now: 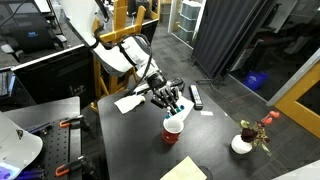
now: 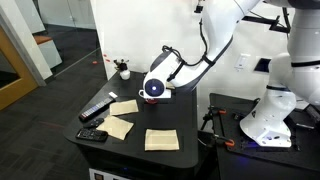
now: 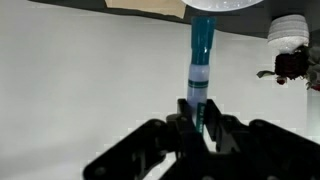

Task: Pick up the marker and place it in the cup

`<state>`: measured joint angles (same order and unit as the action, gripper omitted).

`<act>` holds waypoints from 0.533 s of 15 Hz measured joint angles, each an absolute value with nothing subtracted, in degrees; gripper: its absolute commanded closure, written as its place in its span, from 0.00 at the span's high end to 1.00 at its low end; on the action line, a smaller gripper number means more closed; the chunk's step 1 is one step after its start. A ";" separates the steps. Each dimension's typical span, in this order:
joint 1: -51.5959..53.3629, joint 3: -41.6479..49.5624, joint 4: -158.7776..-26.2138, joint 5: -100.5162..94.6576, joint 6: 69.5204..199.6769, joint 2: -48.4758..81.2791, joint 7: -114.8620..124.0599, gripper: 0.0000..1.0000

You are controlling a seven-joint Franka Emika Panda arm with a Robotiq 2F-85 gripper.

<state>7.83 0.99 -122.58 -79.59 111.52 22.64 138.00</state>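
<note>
The marker's far end stops short of the cup's whitish rim [image 1: 173, 125] [image 3: 228, 6], so it is too early to release. The marker comes down inside next, before my gripper releases it.
My gripper [image 1: 172, 103] is shut on the teal-blue marker [image 3: 200, 60], which sticks out from between the fingers [image 3: 197, 118]. In an exterior view the gripper hangs just above the red cup [image 1: 173, 129] with its whitish rim. In the wrist view the marker's far end points at the cup's whitish rim [image 3: 228, 6] at the top edge. In the other exterior view [image 2: 155, 88] the gripper hides the cup and marker.
A black bar-shaped object [image 1: 196, 96] lies behind the gripper. A small white vessel with red flowers [image 1: 243, 143] stands to one side. Tan sheets [image 2: 161, 139] and a white sheet [image 1: 130, 102] lie on the dark table [image 1: 130, 140]. A black device [image 2: 97, 109] sits near the edge.
</note>
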 measured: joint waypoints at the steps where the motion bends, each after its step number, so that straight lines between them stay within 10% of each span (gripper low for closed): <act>1: 7.78 0.88 -122.37 -79.66 111.49 23.24 138.59 0.05; 8: 7.20 0.55 -120.90 -79.82 111.42 25.84 139.30 0.05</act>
<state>7.20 0.55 -120.90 -79.82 111.42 25.84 139.30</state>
